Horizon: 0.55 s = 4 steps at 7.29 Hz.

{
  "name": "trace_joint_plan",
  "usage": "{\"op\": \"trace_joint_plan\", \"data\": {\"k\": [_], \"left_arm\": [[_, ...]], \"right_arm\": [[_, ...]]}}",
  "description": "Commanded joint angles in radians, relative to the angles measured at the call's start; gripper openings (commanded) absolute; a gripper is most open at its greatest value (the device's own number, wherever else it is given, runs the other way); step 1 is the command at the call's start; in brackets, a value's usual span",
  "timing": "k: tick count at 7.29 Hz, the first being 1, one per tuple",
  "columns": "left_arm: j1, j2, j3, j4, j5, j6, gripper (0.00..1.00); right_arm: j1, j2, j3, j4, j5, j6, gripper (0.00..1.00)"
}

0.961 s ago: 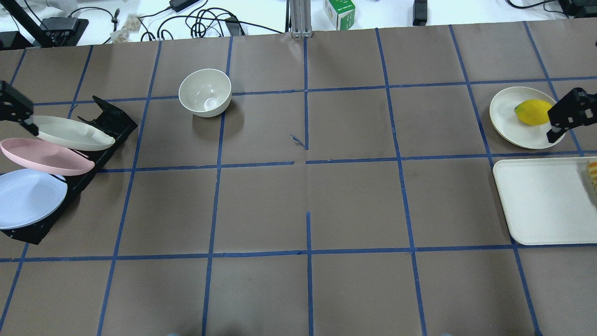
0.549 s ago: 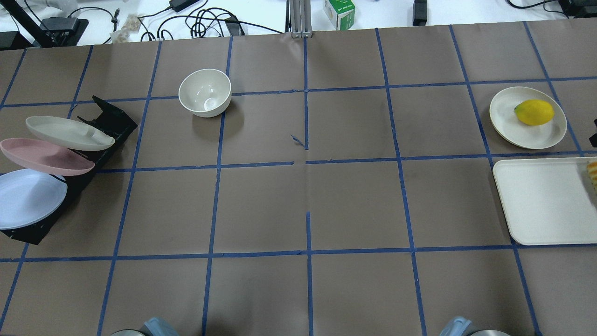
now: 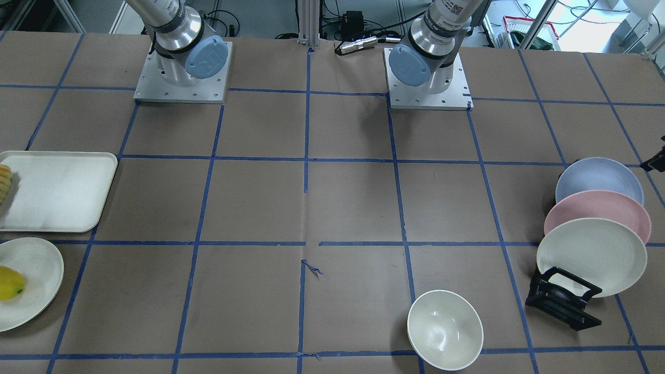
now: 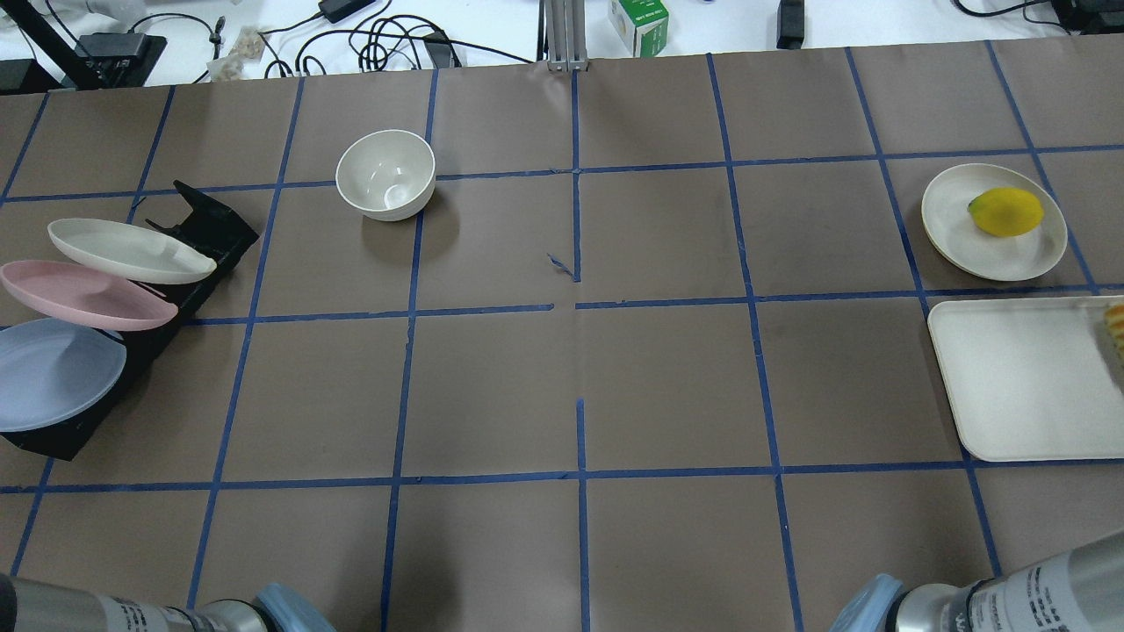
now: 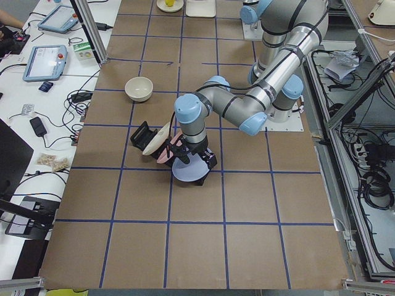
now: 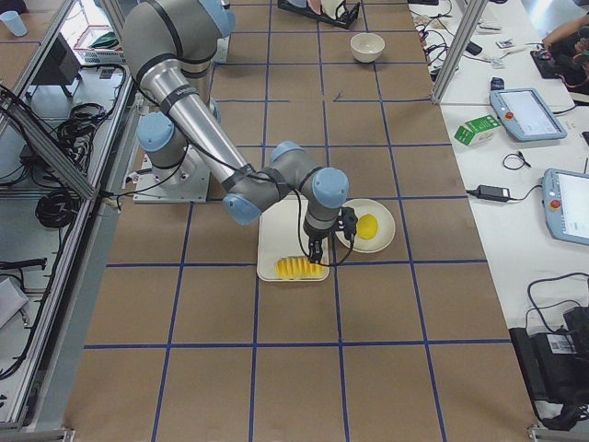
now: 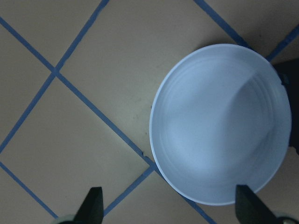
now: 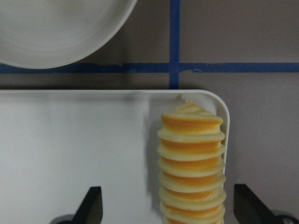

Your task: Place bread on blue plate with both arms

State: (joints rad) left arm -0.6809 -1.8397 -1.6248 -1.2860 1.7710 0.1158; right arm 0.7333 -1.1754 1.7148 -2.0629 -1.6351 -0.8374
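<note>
I will next grab the bread by its long ribbed sides with my right gripper, because the loaf (image 8: 191, 161) is long but narrow across.
The bread (image 8: 191, 158), a ribbed yellow-orange loaf, lies along the right edge of a white tray (image 8: 70, 149); it also shows in the overhead view (image 4: 1116, 326) at the frame's edge. My right gripper (image 8: 169, 207) is open above it, one finger on each side of the loaf and apart from it. The blue plate (image 7: 222, 123) leans in a black rack (image 4: 79, 426) at the table's left end (image 4: 53, 373). My left gripper (image 7: 171, 207) is open just above the blue plate's lower rim and holds nothing.
A pink plate (image 4: 83, 294) and a cream plate (image 4: 127, 250) lean in the same rack behind the blue one. A white bowl (image 4: 386, 174) stands at mid-left. A yellow fruit (image 4: 1005, 211) lies on a cream plate (image 4: 948, 211) beyond the tray.
Both grippers have left the overhead view's side edges. Arm links now show along its bottom edge. The blue plate looks more shaded than before.
</note>
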Motion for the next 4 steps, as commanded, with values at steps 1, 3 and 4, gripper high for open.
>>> {"op": "trace_joint_plan", "data": {"k": [1, 3, 4], "left_arm": [[0.006, -0.05, -0.016, 0.025, -0.004, 0.001, 1.0], [0.006, -0.076, -0.079, 0.129, -0.008, 0.063, 1.0], [0.007, -0.081, -0.081, 0.134, -0.011, 0.082, 1.0]], "right_arm": [[-0.012, 0.066, 0.003, -0.077, -0.04, 0.0, 1.0], [-0.012, 0.089, 0.011, -0.063, -0.048, 0.009, 1.0], [-0.012, 0.088, 0.035, -0.063, -0.06, 0.011, 1.0]]}}
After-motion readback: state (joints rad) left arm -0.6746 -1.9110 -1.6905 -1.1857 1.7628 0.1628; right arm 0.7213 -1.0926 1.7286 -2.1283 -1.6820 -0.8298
